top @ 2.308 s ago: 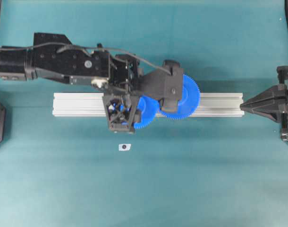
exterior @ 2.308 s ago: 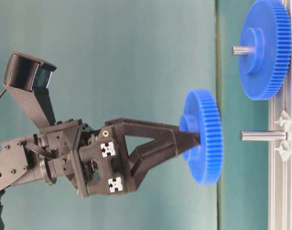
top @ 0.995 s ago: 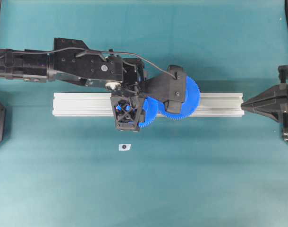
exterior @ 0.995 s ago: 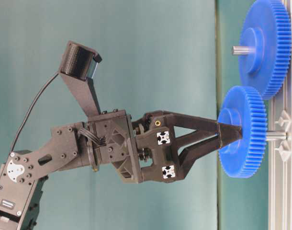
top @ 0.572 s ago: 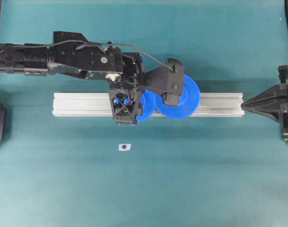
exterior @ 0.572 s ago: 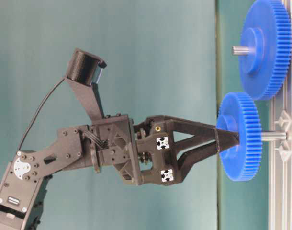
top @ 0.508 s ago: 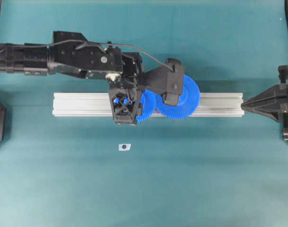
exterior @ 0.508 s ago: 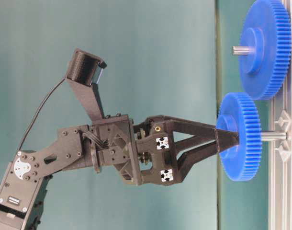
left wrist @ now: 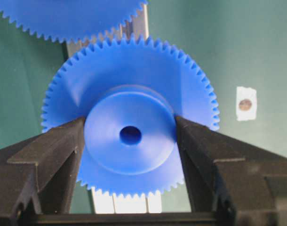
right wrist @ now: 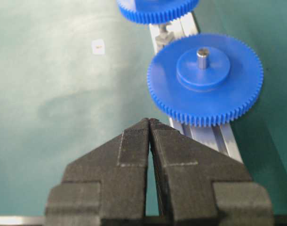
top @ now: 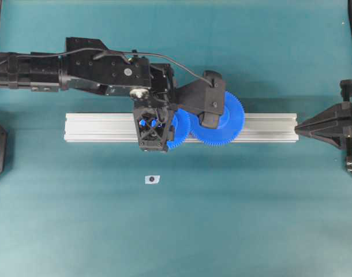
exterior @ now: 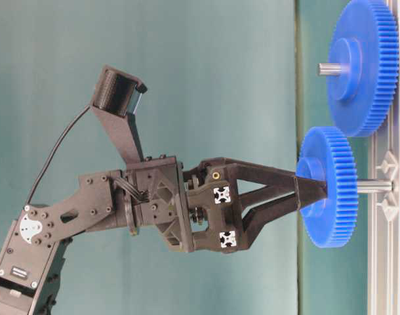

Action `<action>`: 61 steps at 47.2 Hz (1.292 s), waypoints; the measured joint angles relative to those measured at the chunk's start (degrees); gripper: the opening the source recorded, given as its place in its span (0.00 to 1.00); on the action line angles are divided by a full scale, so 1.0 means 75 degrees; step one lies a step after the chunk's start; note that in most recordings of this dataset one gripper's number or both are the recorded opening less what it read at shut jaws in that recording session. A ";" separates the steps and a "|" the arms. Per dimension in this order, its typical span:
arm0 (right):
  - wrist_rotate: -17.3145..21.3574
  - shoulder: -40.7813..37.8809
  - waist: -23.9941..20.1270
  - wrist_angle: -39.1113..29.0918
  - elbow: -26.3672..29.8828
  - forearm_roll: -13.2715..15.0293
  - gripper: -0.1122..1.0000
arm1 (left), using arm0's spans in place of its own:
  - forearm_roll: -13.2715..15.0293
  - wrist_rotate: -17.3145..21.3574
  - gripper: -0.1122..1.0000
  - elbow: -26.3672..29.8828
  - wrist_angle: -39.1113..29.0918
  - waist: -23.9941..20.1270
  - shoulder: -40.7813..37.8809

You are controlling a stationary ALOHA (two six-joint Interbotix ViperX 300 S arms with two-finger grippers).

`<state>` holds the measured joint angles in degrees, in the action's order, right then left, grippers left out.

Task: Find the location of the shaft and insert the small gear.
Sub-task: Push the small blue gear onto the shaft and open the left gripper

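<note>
The small gear (top: 179,128) sits over the bar (top: 98,127) with teeth beside the large gear's and would settle there, so it is time for my left gripper to release it.
My left gripper (left wrist: 129,135) is shut on the raised hub of the small gear (left wrist: 134,75), a blue toothed wheel with a dark centre hole. In the table-level view the gripper (exterior: 313,191) holds the small gear (exterior: 331,216) threaded partway onto the shaft (exterior: 374,186), a silvery pin standing off the rail; a stretch of pin shows between gear and rail. From overhead the left gripper (top: 153,131) covers most of the small gear (top: 179,128). My right gripper (right wrist: 149,123) is shut and empty, parked at the rail's end (top: 298,128).
The large blue gear (top: 229,118) with a grey pin (right wrist: 203,56) sits on the ribbed aluminium rail (top: 95,127), its teeth next to the small gear's. A tiny white tag with a dark dot (top: 152,179) lies on the teal mat in front of the rail.
About two seconds ago the small gear hung clear of the shaft; my left gripper has since carried it onto the pin. Nothing has moved in the last half second.
</note>
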<state>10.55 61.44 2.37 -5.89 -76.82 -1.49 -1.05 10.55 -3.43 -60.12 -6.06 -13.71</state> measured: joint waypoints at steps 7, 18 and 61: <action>0.0000 0.0000 0.0000 0.0000 0.0000 0.0000 0.15 | 0.0000 0.0000 0.68 0.0047 -0.0023 0.0000 -0.0047; 0.0000 0.0000 -0.0012 0.0000 -0.0012 0.0000 0.15 | 0.0000 0.0012 0.68 0.0188 -0.0164 -0.0023 -0.0105; 0.0000 0.0000 0.0000 0.0000 -0.0012 0.0000 0.15 | -0.0012 -0.0164 0.87 0.0703 -0.0668 -0.0047 -0.0141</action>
<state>10.55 61.44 2.37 -5.89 -76.90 -1.49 -1.14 9.32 1.85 -65.13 -6.42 -14.77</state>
